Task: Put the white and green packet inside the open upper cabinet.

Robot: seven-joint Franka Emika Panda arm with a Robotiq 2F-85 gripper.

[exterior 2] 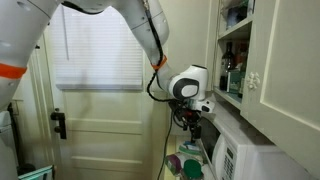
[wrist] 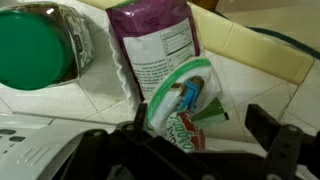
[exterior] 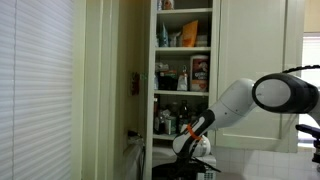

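My gripper grabs the white and green packet's [wrist: 180, 95] upper end next, a finger on each side, so its body enters the cabinet first.
The white and green packet [wrist: 180, 95] lies on a pale tiled counter and leans against a purple packet [wrist: 155, 45]. In the wrist view my gripper [wrist: 200, 128] is open, with one finger on each side of the packet. The left finger is close against it and the right finger stands apart. In both exterior views the gripper [exterior: 190, 150] [exterior 2: 192, 118] hangs low, below the open upper cabinet [exterior: 183, 60] [exterior 2: 235, 50]. The cabinet's shelves hold bottles, boxes and packets. The packet is hidden in the first exterior view but shows in the second.
A jar with a green lid [wrist: 35, 45] stands right of the purple packet. A white microwave [exterior 2: 240, 160] sits under the cabinet. A wider cream panel-door cabinet [exterior: 255, 60] is beside the open one. A window blind [exterior: 35, 90] and a door [exterior 2: 100, 130] are nearby.
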